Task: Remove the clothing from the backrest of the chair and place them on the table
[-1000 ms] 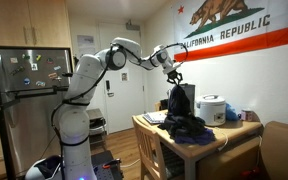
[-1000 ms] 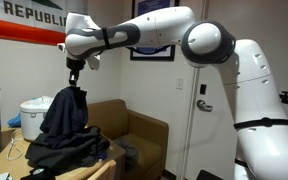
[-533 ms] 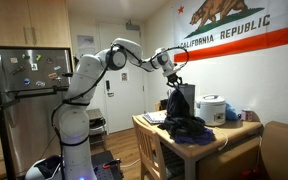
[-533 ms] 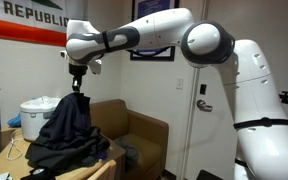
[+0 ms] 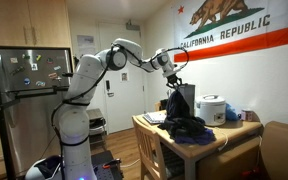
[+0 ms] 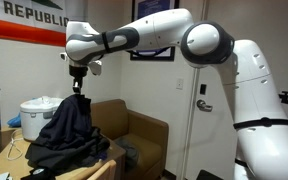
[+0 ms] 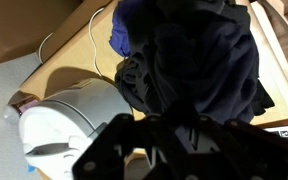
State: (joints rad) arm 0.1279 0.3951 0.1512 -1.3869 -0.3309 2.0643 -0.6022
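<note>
The dark garment's lower part drapes on the black heap and the garment would drop onto that heap if I opened now, so it is time to release it.
My gripper hangs above the table and is shut on the top of a dark garment. This clothing hangs from it in a narrow peak. Its lower part drapes onto a black heap lying on the tabletop. In the wrist view the navy cloth fills the frame above the gripper, with black folds beside it. The wooden chair stands at the table's near end with no cloth showing on its backrest.
A white rice cooker stands on the table close to the clothing, with a cord lying beside it. A brown upholstered seat is behind the table. The robot's base stands left of the chair.
Over the last second the gripper shifted slightly with the garment, lowering it a little. In the last half second nothing has visibly moved.
</note>
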